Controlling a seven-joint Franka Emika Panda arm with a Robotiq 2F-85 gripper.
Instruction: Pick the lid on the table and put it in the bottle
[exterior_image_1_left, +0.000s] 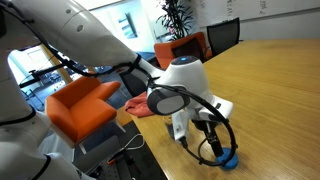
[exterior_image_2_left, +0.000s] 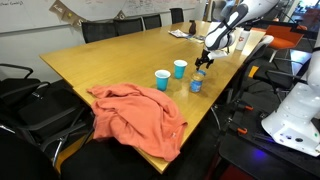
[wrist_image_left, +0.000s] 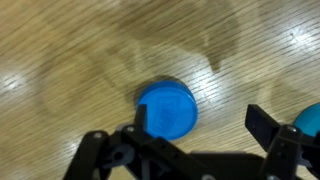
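Note:
My gripper grips the lid by opposite sides of its rim next and keeps it flat, so its bottom stays free to put on the bottle.
The lid (wrist_image_left: 167, 108), a flat bright-blue disc, lies on the glossy wooden table (wrist_image_left: 70, 60). In the wrist view my gripper (wrist_image_left: 200, 125) is open just above it. The left finger overlaps the lid's edge and the right finger stands clear over bare wood. In an exterior view the lid (exterior_image_1_left: 230, 158) shows as a blue spot beside the lowered gripper (exterior_image_1_left: 212, 148). In an exterior view the gripper (exterior_image_2_left: 207, 62) hangs over the table, just behind the short bottle (exterior_image_2_left: 197, 84).
Two light-blue cups (exterior_image_2_left: 162, 79) (exterior_image_2_left: 180, 68) stand near the bottle. An orange cloth (exterior_image_2_left: 135, 115) drapes over the table's near edge. A light-blue object (wrist_image_left: 308, 116) touches the wrist view's right edge. Orange and black chairs (exterior_image_1_left: 85, 105) surround the table.

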